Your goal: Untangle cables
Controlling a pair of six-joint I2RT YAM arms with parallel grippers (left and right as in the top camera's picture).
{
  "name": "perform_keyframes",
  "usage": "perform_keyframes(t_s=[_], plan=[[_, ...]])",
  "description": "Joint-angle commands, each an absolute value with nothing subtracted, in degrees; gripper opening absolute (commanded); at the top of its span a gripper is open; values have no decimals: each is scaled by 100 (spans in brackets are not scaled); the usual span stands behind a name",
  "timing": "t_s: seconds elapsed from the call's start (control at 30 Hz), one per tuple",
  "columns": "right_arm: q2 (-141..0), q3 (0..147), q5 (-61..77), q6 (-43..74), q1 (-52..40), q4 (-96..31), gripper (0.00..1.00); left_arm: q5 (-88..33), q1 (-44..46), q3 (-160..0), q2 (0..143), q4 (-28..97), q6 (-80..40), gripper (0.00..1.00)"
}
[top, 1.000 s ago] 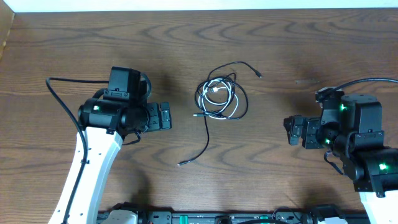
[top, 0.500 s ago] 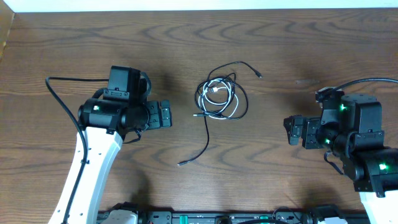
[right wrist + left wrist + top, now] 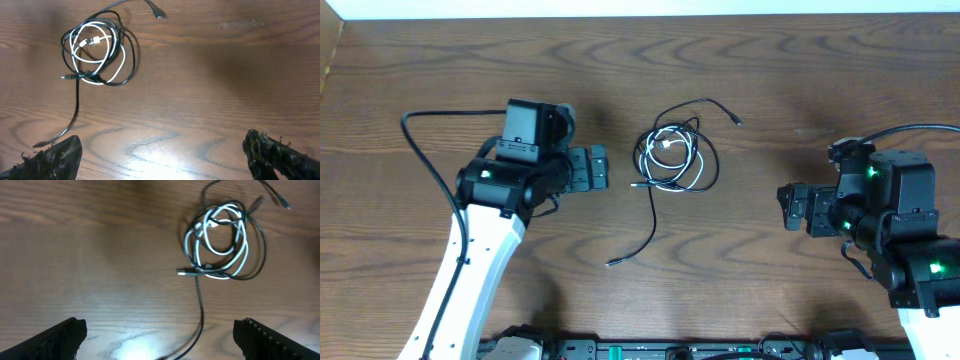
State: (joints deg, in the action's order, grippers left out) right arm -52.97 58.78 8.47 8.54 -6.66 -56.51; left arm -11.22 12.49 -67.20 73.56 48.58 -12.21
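The coiled black and white cables should be gripped together next by my left gripper, at the nearest side of the loop. The black tails then stay free to untangle.
The black cable (image 3: pixel 708 165) and the white cable (image 3: pixel 686 160) lie coiled together at the table's middle. The black one has a tail running down to a plug (image 3: pixel 612 263) and another tail up right to a plug (image 3: pixel 736 120). Both cables show in the left wrist view, black (image 3: pixel 260 250) and white (image 3: pixel 190 240), and in the right wrist view, black (image 3: pixel 131 62) and white (image 3: pixel 120 62). My left gripper (image 3: pixel 597 168) is open and empty, just left of the coil. My right gripper (image 3: pixel 788 208) is open and empty, well to the right of it.
Thick black leads run from the arm bases, one at the left (image 3: pixel 420 150) and one at the right (image 3: pixel 910 130). The table's back edge (image 3: pixel 640 14) runs along the top, with a wooden side panel (image 3: pixel 328 50) at the far left.
My left gripper has moved up and to the right, closer to the coil. The right arm and the cables have not moved.
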Motion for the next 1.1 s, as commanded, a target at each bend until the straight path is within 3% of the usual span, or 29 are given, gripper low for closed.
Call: perform_keyframes(t_s=[0.0, 0.3, 0.53, 0.9, 1.07], plan=[[-5251, 5994, 766, 810, -652, -5645, 99, -915, 1426, -7081, 7550, 4831, -1135, 99], [-5251, 5994, 766, 808, -652, -5631, 99, -832, 1614, -7940, 8580, 4801, -725, 99], [-5251, 5994, 766, 810, -652, -5636, 99, -834, 1686, -8143, 9334, 3846, -716, 99], [-5251, 5994, 766, 810, -652, -5638, 99, -1328, 1686, -8138, 10473, 3500, -1431, 98], [-5251, 5994, 766, 810, -652, -5638, 99, -1446, 1769, -8138, 11034, 3426, -1428, 93]])
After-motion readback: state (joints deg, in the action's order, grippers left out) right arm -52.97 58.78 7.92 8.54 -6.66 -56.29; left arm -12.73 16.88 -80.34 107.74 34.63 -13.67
